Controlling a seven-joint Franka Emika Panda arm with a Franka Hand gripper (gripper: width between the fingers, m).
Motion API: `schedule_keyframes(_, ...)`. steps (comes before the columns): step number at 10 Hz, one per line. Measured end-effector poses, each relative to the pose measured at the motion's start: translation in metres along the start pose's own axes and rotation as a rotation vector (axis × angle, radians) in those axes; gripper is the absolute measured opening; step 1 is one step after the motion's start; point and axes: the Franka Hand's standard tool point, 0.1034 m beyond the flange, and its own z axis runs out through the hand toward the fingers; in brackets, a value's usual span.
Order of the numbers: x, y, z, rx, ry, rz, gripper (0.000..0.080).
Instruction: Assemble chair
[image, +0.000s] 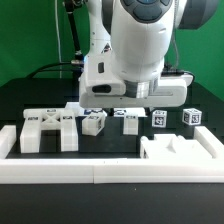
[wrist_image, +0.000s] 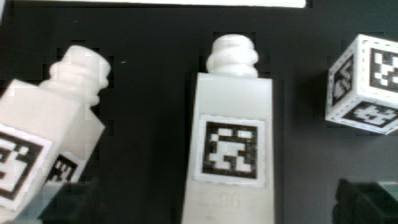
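My gripper lowers to the post next before it closes on the tagged white post (image: 131, 125), since its open fingers are still above the post.
The chair's parts lie loose on the black table. In the wrist view a white post (wrist_image: 231, 130) with a ribbed tip and a square tag lies between my fingers. My gripper (wrist_image: 217, 202) is open, with one dark finger (wrist_image: 68, 203) on each side of the post and not touching it. A second tagged post (wrist_image: 54, 110) lies tilted beside it, and a tagged cube (wrist_image: 365, 85) lies on the other side. In the exterior view my arm (image: 140, 50) hangs low over the middle post (image: 128, 120) and hides the fingers.
In the exterior view a cut-out slab (image: 45, 130) lies at the left, with the second tagged post (image: 93, 122) beside it. Two tagged cubes (image: 160, 118) (image: 191, 116) lie at the right. A large blocky piece (image: 180, 150) sits at the front right. The white border rail (image: 100, 173) runs along the front.
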Motion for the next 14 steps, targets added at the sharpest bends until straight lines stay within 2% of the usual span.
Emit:
schedule_keyframes(1, 0.001, 0.0, 0.002, 0.002, -0.059, 0.001, 0.0649)
schedule_keyframes(2, 0.008, -0.001, 0.001, 0.001, -0.052, -0.001, 0.0649)
schedule_keyframes(5, 0.011, -0.002, 0.003, -0.002, -0.043, -0.003, 0.0649)
schedule_keyframes(10, 0.018, -0.001, 0.022, -0.004, -0.033, -0.001, 0.0649)
schedule_keyframes(11, 0.018, -0.001, 0.023, -0.004, -0.032, -0.001, 0.0562)
schedule_keyframes(12, 0.017, -0.001, 0.025, -0.004, -0.034, -0.002, 0.0427)
schedule_keyframes(13, 0.017, -0.001, 0.025, -0.004, -0.035, -0.002, 0.0427)
schedule_keyframes(14, 0.017, -0.001, 0.025, -0.004, -0.035, -0.002, 0.0288)
